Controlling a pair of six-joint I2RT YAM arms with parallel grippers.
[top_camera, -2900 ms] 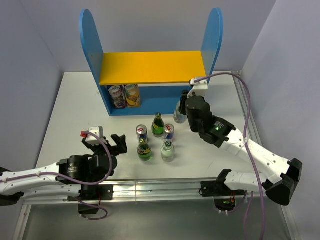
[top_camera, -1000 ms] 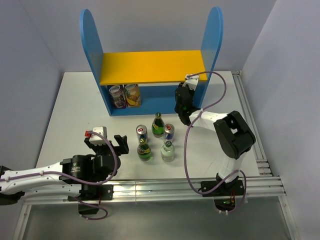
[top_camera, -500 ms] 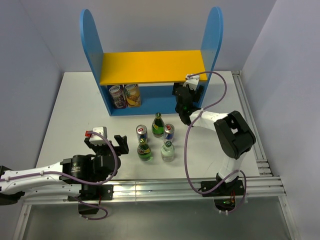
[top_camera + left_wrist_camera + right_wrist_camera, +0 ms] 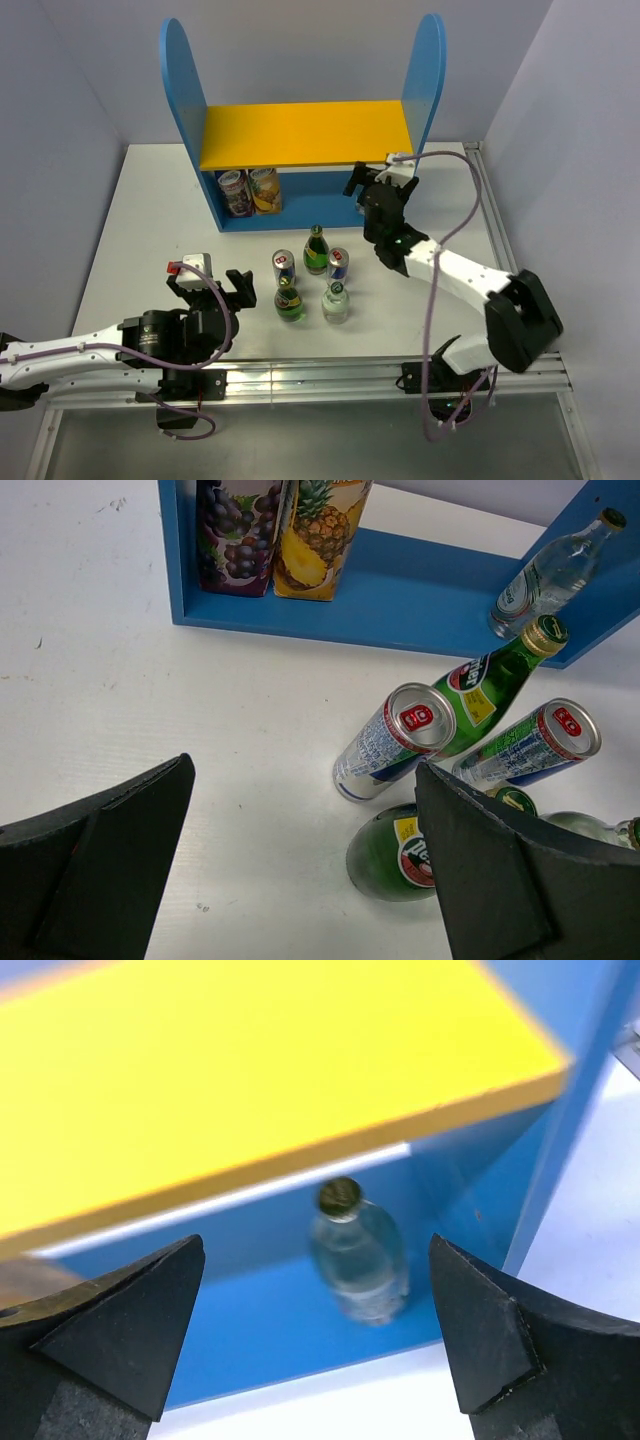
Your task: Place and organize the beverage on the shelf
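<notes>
My right gripper is to grab the green bottle between the cans by its cap (image 4: 316, 230) next, which leaves the bottle's bottom free to stand on the yellow board.
The shelf (image 4: 305, 133) stands at the back of the table, with a yellow upper board and a blue base (image 4: 400, 600). A clear bottle (image 4: 358, 1260) stands upright on the right end of that base, also visible in the left wrist view (image 4: 553, 575). My right gripper (image 4: 372, 182) is open just in front of it, and the bottle is free between and beyond the jaws (image 4: 315, 1255). My left gripper (image 4: 213, 285) is open and empty near the front left. Ahead of it on the table are two cans (image 4: 395, 740) (image 4: 525, 745), two green bottles (image 4: 480, 690) (image 4: 395, 855) and another clear bottle (image 4: 335, 300).
A grape drink (image 4: 235, 530) and a pineapple drink (image 4: 315, 530) stand side by side at the left end of the lower level. The blue side panels (image 4: 427, 70) rise high above the yellow board. Grey walls close in on the left and right of the table.
My right gripper has opened and let go of the clear bottle, which now stands on the lower level. It has drawn back slightly and its arm has swung out to the right. The left arm is still.
</notes>
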